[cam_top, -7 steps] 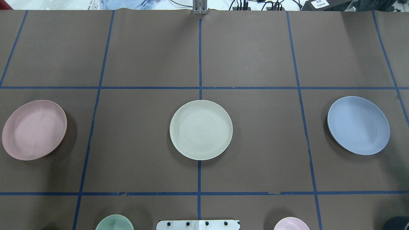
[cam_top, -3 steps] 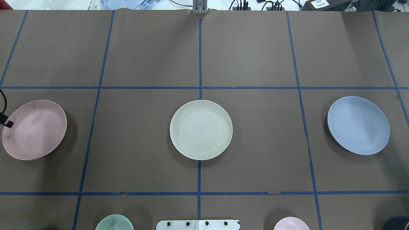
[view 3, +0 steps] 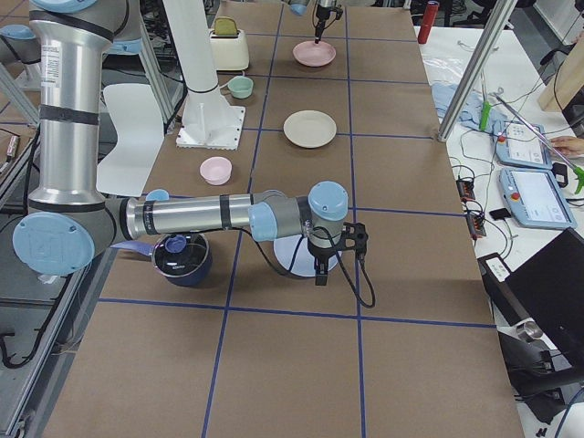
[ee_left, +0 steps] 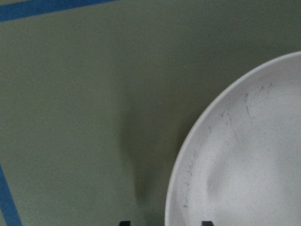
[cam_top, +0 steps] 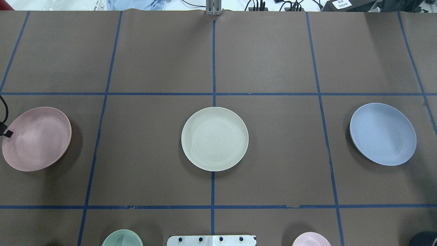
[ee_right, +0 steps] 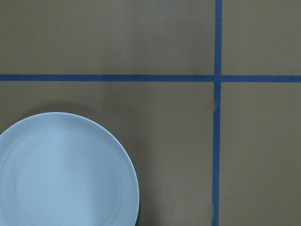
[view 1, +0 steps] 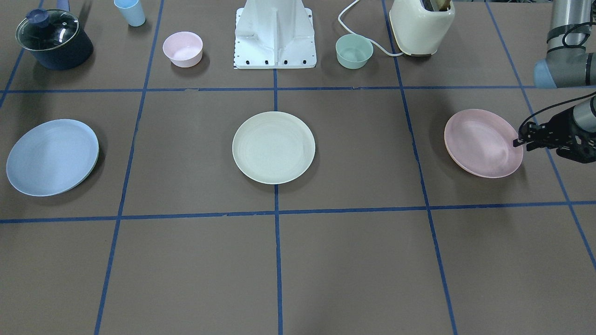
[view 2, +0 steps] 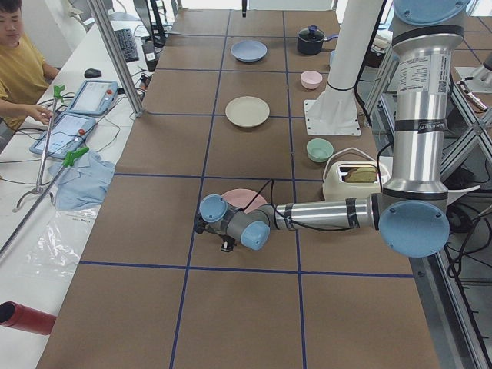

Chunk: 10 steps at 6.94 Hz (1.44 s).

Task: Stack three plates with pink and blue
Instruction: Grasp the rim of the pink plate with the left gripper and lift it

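I should next grab the pink plate by its rim (view 1: 520, 146) with my left gripper. Then I can stack the pink plate on the cream plate (view 1: 274, 147).
Three plates lie apart in a row on the brown table. The cream plate (view 1: 274, 147) is in the middle, the pink plate (view 1: 482, 142) on my left side and the blue plate (view 1: 51, 157) on my right side. My left gripper (view 1: 518, 143) is low at the pink plate's outer edge. In the left wrist view its fingertips (ee_left: 123, 222) stand apart on either side of the pink plate's rim (ee_left: 178, 179), so it is open. My right gripper (view 3: 318, 274) hangs beyond the blue plate's outer side (ee_right: 61, 174). It is open.
Along the robot's side stand a small pink bowl (view 1: 182, 49), a green bowl (view 1: 354, 51), a blue cup (view 1: 130, 11), a lidded dark pot (view 1: 53, 39), a cream toaster (view 1: 421, 25) and the white robot base (view 1: 274, 35). Blue tape lines grid the table.
My left gripper has come into the overhead view at the left edge, beside the pink plate, and has shifted slightly since. The three plates have not moved.
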### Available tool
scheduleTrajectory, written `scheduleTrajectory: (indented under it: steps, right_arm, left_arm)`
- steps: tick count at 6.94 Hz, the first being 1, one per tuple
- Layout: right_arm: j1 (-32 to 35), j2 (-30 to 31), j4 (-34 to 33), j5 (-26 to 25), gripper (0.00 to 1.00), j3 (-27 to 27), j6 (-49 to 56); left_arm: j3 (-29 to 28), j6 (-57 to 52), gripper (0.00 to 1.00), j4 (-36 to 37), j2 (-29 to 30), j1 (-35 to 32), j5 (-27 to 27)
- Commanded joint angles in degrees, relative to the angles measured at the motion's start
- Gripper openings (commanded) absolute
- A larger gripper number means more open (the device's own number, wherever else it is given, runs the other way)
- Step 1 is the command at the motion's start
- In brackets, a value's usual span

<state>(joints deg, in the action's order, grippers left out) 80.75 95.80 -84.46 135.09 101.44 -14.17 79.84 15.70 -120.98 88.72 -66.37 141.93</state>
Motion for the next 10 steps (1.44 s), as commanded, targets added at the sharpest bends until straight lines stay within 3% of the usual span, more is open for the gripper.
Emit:
scheduleTrajectory:
  steps: [1, 3, 4, 5, 7, 10]
  right_arm:
    - [0.02, 0.0, 0.0, 0.0, 1.0, 0.17, 0.28]
    - [0.02, -0.09, 0.0, 0.0, 1.0, 0.43, 0.28]
    - [0.02, -0.09, 0.0, 0.0, 1.0, 0.69, 0.28]
    - [0.02, -0.09, 0.0, 0.17, 1.0, 0.95, 0.28]
    - [-0.06, -0.17, 0.17, 2.19, 1.0, 1.83, 0.19]
    - [-0.76, 0.35, 4.74, 3.07, 1.0, 1.66, -0.24]
  left_arm:
    - [-1.43, 0.38, 0.0, 0.04, 0.66, 0.02, 0.01]
    - [-1.19, 5.62, 0.0, -0.22, 2.32, 0.02, 1.58]
    - [2.82, 7.48, 0.0, 0.38, 2.51, 0.02, 8.03]
    - [8.35, 14.2, 0.0, 0.48, 3.12, 0.02, 11.14]
    - [16.46, 27.48, 0.0, 0.04, 6.44, 1.84, 11.26]
    - [18.07, 47.51, 0.0, 0.04, 18.46, 15.79, 5.05]
